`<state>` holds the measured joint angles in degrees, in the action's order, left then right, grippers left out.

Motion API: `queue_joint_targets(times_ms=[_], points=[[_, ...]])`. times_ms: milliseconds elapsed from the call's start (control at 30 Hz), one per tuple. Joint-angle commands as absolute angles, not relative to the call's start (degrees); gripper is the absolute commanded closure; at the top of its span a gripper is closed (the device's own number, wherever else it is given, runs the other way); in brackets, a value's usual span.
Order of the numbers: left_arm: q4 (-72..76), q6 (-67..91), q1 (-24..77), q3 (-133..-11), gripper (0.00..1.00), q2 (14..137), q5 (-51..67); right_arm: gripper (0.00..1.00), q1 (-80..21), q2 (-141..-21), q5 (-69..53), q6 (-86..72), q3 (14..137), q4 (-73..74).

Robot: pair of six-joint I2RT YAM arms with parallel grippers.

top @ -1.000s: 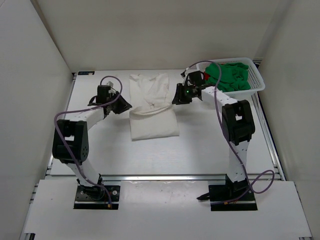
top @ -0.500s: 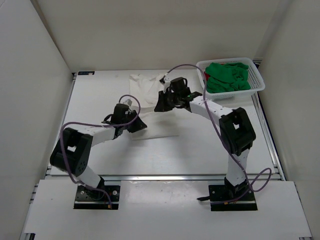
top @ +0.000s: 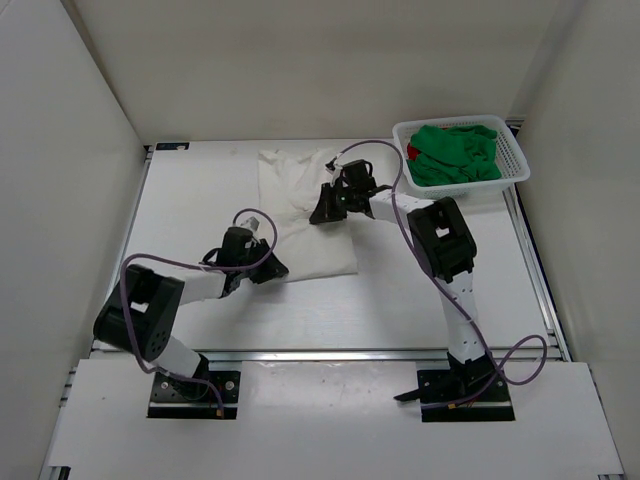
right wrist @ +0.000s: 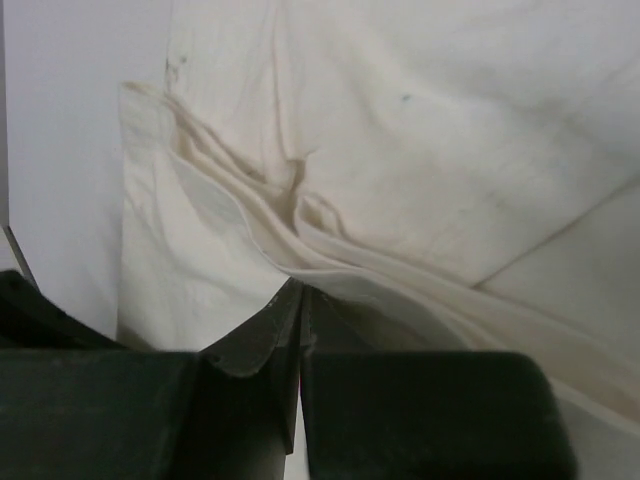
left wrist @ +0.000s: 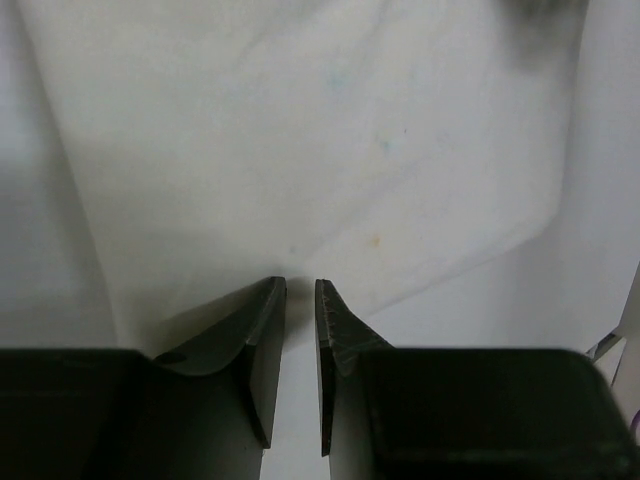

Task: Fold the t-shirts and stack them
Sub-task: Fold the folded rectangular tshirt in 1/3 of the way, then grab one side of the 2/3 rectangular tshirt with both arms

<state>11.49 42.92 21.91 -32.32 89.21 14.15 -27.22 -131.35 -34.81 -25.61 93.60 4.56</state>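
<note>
I will next pick up the t-shirt by its near corner (top: 283, 276) with my left gripper. Then I can fold the near edge of the cream-white t-shirt (top: 300, 215) over the rest.
The cream-white t-shirt (top: 300, 215) lies part-folded on the table's middle. My right gripper (top: 322, 211) sits over its middle. In the right wrist view the right gripper (right wrist: 301, 287) is shut, pinching a raised fold of the cream-white t-shirt (right wrist: 420, 150), with wrinkles running to its tips. My left gripper (top: 277, 268) is low at the shirt's near left corner. The left wrist view shows the left gripper (left wrist: 302, 284) with a narrow gap between its jaws, tips at the cloth's (left wrist: 300, 140) near edge, nothing seen between them. A green t-shirt (top: 455, 152) and a red one (top: 413, 152) lie bunched in the basket.
The white mesh basket (top: 465, 187) stands at the back right corner of the table. White walls close in the left, right and back. Purple cables loop over both arms.
The right arm swung from the cream shirt's right edge to its middle and is shut there. The left arm came in from the left and down to the shirt's near left corner.
</note>
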Motion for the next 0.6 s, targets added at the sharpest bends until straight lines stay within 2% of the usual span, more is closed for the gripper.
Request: queue_joint_targets(times_ms=[0,167,233,333,467,567], points=[[7.65,41.22,21.71,-27.96,0.71,83.25,14.33,1.00,-27.33,-130.70,-33.59,-27.69,93.52,-0.28],[2.04,39.91,20.74,-27.95,0.67,72.44,14.24,1.00,-26.90,-126.05,-32.70,-26.37,90.37,1.94],[-1.83,39.29,20.13,-28.03,0.65,67.69,13.45,1.00,-27.07,-118.34,-31.65,-25.75,86.24,0.27],[-4.48,38.23,16.45,-26.46,0.61,64.43,11.87,1.00,-26.81,-107.44,-29.19,-28.02,76.49,-4.99],[-3.53,37.53,12.05,-23.38,0.56,64.95,14.49,0.99,-25.76,-93.90,-27.07,-32.60,57.36,-14.49],[-2.20,37.79,12.57,-23.03,0.49,66.88,13.28,0.97,-23.74,-89.05,-26.19,-33.49,48.62,-16.17]])
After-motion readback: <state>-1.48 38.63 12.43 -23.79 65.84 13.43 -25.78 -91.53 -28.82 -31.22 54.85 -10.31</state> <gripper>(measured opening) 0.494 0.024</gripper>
